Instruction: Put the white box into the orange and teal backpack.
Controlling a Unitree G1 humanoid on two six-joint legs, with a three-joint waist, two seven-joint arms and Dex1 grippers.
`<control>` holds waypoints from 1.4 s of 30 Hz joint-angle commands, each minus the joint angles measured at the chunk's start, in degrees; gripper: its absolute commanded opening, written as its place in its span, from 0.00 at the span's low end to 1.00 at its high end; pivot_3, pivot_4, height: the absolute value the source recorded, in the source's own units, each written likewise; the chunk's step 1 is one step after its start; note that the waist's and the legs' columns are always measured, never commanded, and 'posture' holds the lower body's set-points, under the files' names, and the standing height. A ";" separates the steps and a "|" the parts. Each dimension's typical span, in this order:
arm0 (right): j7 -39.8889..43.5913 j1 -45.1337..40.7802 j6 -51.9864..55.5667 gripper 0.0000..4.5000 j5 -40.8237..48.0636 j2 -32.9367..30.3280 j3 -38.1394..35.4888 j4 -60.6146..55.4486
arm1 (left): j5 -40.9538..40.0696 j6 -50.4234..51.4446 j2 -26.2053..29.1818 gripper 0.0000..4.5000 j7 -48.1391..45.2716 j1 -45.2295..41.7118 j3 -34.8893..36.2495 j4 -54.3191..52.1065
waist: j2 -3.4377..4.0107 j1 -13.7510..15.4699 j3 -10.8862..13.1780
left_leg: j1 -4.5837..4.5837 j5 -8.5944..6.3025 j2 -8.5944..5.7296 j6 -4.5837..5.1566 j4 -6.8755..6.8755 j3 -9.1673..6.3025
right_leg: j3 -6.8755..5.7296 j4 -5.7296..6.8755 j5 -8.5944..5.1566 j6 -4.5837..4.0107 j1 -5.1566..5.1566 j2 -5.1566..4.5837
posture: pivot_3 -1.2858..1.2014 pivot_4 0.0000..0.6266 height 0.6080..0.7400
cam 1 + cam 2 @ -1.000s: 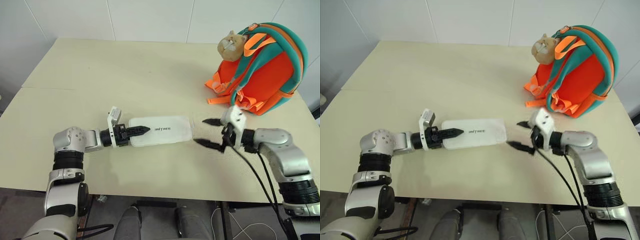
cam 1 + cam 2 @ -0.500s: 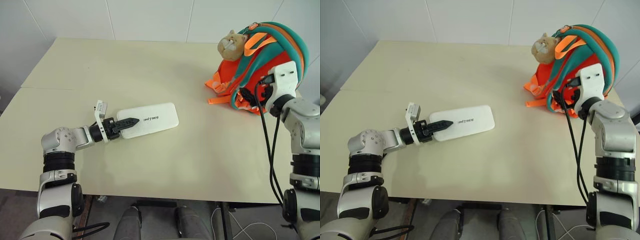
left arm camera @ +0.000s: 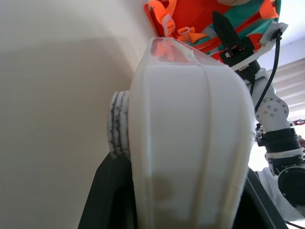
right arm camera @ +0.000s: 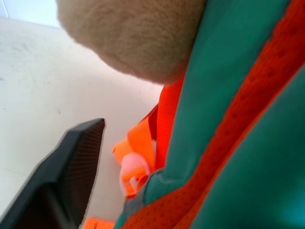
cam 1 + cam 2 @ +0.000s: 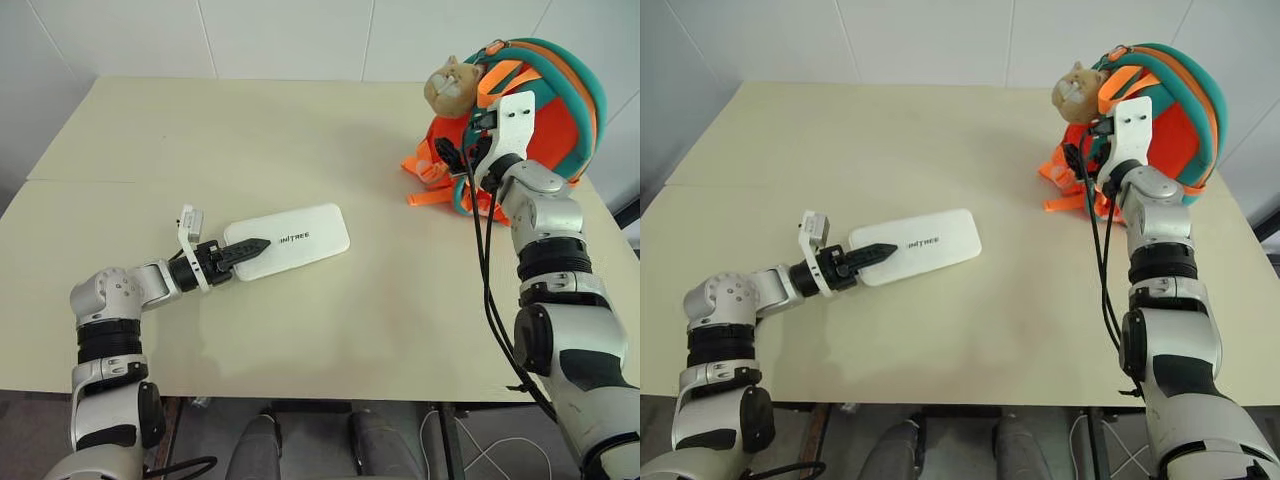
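Observation:
The robot's right gripper will next grab the orange and teal backpack by its teal strap, to get the backpack ready for the white box (image 5: 300, 237).
The white box (image 5: 300, 237) is held just above the table, dark lettering up. My left gripper (image 5: 262, 244) is shut on its left end, one black finger lying across the top; the left wrist view has the box (image 3: 190, 143) wedged between the fingers. The orange and teal backpack (image 5: 560, 110) stands at the far right with its tan cat charm (image 5: 447, 88) at the top. My right gripper (image 5: 460, 152) is raised against the backpack's front, below the charm, and stands open. One finger (image 4: 71, 167) sits on the table side of a teal strap (image 4: 224, 95); the other is hidden behind the strap.
The cream table (image 5: 250, 130) has a seam running across its left part. Orange webbing and a buckle (image 5: 425, 185) trail from the backpack onto the tabletop. A white wall stands behind the table's far edge.
My right gripper has left the box's right end and swung up and forward to the backpack's front. The left gripper has drawn the box a little to the left.

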 commanded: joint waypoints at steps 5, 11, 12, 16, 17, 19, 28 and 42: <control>5.45 -1.89 -8.30 0.33 0.10 -0.13 0.13 5.03 | -3.26 0.39 -1.20 0.27 4.64 1.63 4.08 -3.62 | 0.00 -0.86 0.00 | 0.01 0.03 0.00 -0.05 0.08 -0.01 | 0.00 0.11 0.00 0.00 0.02 0.01 | 0.52 0.24 1.00; 32.98 6.16 15.60 0.01 24.17 1.43 -3.49 -24.63 | -3.64 -1.45 0.43 0.27 4.68 1.89 5.38 -2.55 | 0.02 -1.25 0.01 | 0.03 0.04 0.11 -0.08 0.05 -0.02 | -0.01 0.14 0.01 0.02 0.02 0.12 | 0.52 0.24 1.00; 34.15 8.12 21.61 0.01 27.65 0.74 -3.18 -30.54 | -4.10 -1.26 0.52 0.27 5.15 1.57 6.34 -1.87 | 0.02 -1.13 0.01 | 0.02 0.05 0.12 -0.09 -0.01 -0.07 | -0.05 0.15 0.00 0.01 0.01 0.13 | 0.52 0.24 1.00; 37.20 14.68 41.24 0.01 39.82 -3.65 -1.36 -50.64 | -4.11 -2.37 1.55 0.27 6.11 0.57 8.13 0.22 | 0.03 -0.94 0.02 | 0.00 0.03 0.11 -0.11 -0.05 -0.09 | -0.07 0.11 -0.02 -0.02 -0.04 0.08 | 0.52 0.24 1.00; 37.85 16.28 45.89 0.01 43.31 -5.23 -0.99 -55.65 | -4.08 -2.83 1.94 0.27 6.18 0.42 8.51 0.40 | 0.04 -0.81 0.03 | 0.00 0.02 0.09 -0.11 -0.04 -0.09 | -0.06 0.11 -0.02 -0.02 -0.04 0.06 | 0.52 0.24 1.00; 37.67 18.52 52.59 0.01 49.24 -7.60 -1.24 -62.47 | -4.41 -3.27 2.59 0.27 5.85 0.57 8.97 0.31 | 0.04 -0.91 0.03 | 0.00 0.02 0.10 -0.11 -0.06 -0.10 | -0.07 0.09 -0.03 -0.03 -0.04 0.07 | 0.52 0.24 1.00; 36.44 26.78 63.86 0.01 62.51 -15.53 -4.06 -72.44 | -6.85 -10.35 4.96 0.27 -2.08 9.28 9.64 -9.54 | -0.01 -0.18 0.04 | -0.03 -0.02 0.05 -0.07 -0.07 -0.04 | -0.03 -0.11 -0.04 -0.04 -0.02 -0.01 | 0.52 0.24 1.00; 43.24 28.88 55.62 0.01 50.46 -17.67 2.33 -64.00 | -16.15 -15.38 13.99 0.27 -10.77 15.61 14.66 -24.50 | -0.13 1.24 0.06 | -0.05 -0.09 0.06 -0.02 -0.10 0.00 | -0.03 -0.29 -0.05 -0.08 0.00 -0.02 | 0.52 0.24 1.00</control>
